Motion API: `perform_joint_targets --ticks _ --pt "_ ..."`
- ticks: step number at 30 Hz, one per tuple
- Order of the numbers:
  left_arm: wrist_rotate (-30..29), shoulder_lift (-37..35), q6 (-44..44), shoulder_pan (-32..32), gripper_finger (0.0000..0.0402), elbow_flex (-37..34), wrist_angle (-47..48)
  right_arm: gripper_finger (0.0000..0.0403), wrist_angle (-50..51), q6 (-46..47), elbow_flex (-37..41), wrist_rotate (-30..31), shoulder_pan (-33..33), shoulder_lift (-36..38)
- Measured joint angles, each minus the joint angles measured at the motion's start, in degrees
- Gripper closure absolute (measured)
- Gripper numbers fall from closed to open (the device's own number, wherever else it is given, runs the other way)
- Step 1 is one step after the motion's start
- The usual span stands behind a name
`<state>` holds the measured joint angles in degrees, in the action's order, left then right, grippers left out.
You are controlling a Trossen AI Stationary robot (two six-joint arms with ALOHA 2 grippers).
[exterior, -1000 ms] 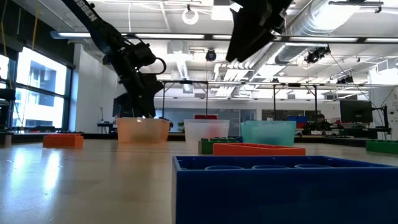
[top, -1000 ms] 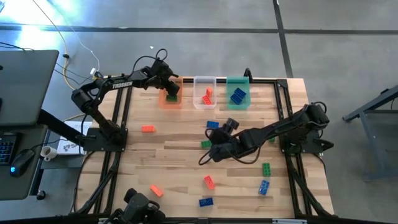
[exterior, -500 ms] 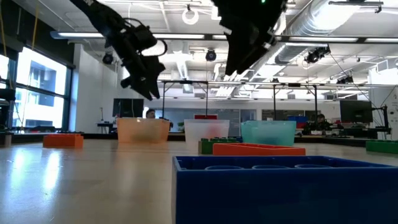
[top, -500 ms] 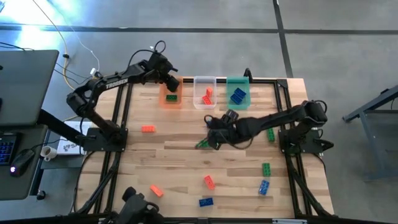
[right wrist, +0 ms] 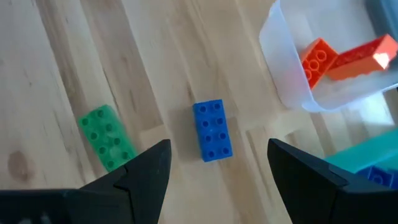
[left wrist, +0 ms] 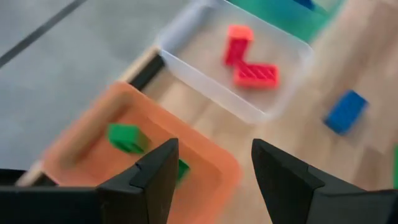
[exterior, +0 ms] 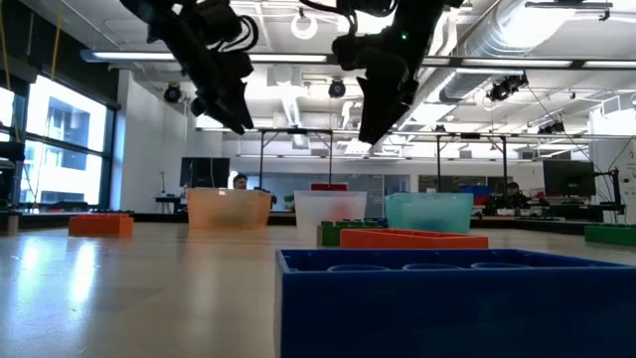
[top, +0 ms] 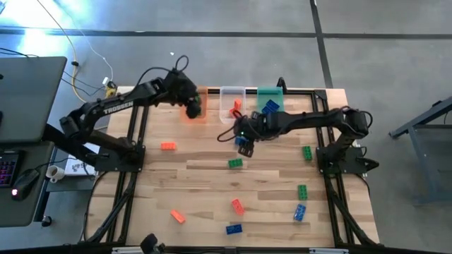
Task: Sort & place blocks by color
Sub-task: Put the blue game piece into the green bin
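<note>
My right gripper picks up the blue block by its long sides next, to sort it into the green bin (top: 270, 103) (right wrist: 360, 152).
My left gripper (top: 193, 109) (left wrist: 214, 149) hangs open above the orange bin (left wrist: 93, 134), which holds green blocks (left wrist: 127, 137). My right gripper (top: 244, 138) (right wrist: 219, 149) is open above a blue block (right wrist: 212, 131) lying flat on the table near the clear bin (right wrist: 292, 59). A green block (right wrist: 107, 137) (top: 235, 163) lies beside the blue one. The clear bin holds red-orange blocks (left wrist: 251, 67), and the green bin (top: 270, 103) holds a blue block (top: 270, 108). In the low view both grippers (exterior: 234, 117) (exterior: 370, 134) hang well clear of the table.
Loose blocks lie over the near half of the table: orange (top: 167, 146) (top: 177, 216), red (top: 237, 206), blue (top: 233, 228) (top: 299, 212), green (top: 302, 191) (top: 307, 152). The three bins stand in a row at the far edge. Bare wood lies at the near left (top: 155, 190).
My left gripper has risen out of the orange bin, and a green block stays lying in that bin. My right gripper, open throughout, has swung from the table's middle toward the far edge and now stands over the blue block near the clear bin.
</note>
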<state>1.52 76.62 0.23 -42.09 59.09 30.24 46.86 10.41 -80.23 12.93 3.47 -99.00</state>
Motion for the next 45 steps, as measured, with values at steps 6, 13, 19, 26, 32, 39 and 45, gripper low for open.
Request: perform_joint_targets --ticks 6,13,19,26,32,39,45 --pt "-0.14 -4.87 -2.53 5.48 0.0209 -5.71 -0.80 0.0146 -4.67 -8.42 3.22 -2.94 1.49 0.00" --pt "-0.66 -10.80 -5.70 11.91 0.0209 -10.10 -3.13 0.0146 -13.82 -15.95 10.33 -3.69 1.79 -0.04" --pt "-0.77 -12.57 -8.06 17.18 0.0209 -10.73 -3.54 0.0146 -17.39 -16.44 13.14 -5.27 2.60 -0.04" --pt "-2.35 -12.61 -9.83 22.72 0.0209 -10.73 -3.63 0.0146 -19.04 -15.23 13.66 -8.91 4.87 -0.07" --pt "-5.94 -12.61 -10.89 26.33 0.0209 -10.73 -3.55 0.0146 -21.31 -15.36 13.64 -10.48 6.94 -1.10" --pt "-7.30 -12.59 -12.26 28.48 0.0209 -10.73 -3.45 0.0146 -21.87 -16.02 13.64 -10.05 7.19 -6.07" --pt "-7.32 -12.59 -13.60 28.76 0.0209 -10.73 -3.43 0.0146 -21.96 -15.53 13.64 -9.17 7.40 -9.41"
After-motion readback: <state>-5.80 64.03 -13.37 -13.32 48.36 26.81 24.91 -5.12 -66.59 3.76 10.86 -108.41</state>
